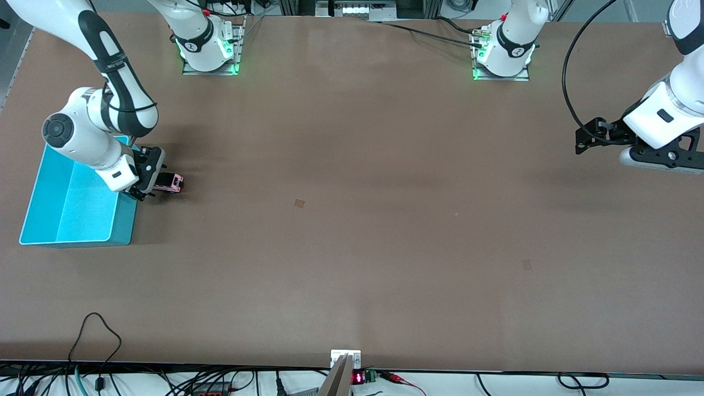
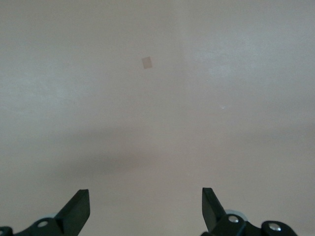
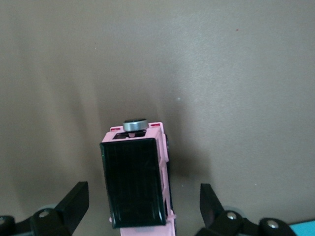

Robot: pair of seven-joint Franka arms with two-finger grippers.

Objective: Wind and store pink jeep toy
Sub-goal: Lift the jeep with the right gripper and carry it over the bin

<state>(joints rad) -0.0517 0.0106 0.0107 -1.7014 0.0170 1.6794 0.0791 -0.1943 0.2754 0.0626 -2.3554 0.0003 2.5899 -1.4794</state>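
My right gripper should close on the jeep now, as my fingers are beside the jeep's black roof (image 1: 169,179) (image 3: 133,182).
The pink jeep toy (image 1: 169,182) stands on the brown table beside the blue bin (image 1: 71,212). In the right wrist view its black ribbed roof (image 3: 134,181) faces the camera, with a grey round part at its end. My right gripper (image 1: 153,186) is low over the table at the jeep. It is open (image 3: 142,209), with one finger on each side of the jeep and a gap on both sides. My left gripper (image 1: 587,138) is open and empty (image 2: 146,209), held above the left arm's end of the table.
The blue bin is open-topped and shows nothing inside; its corner shows in the right wrist view (image 3: 304,228). Small tan patches mark the table (image 1: 299,203) (image 1: 526,264), one also in the left wrist view (image 2: 146,62). Cables hang along the table edge nearest the front camera.
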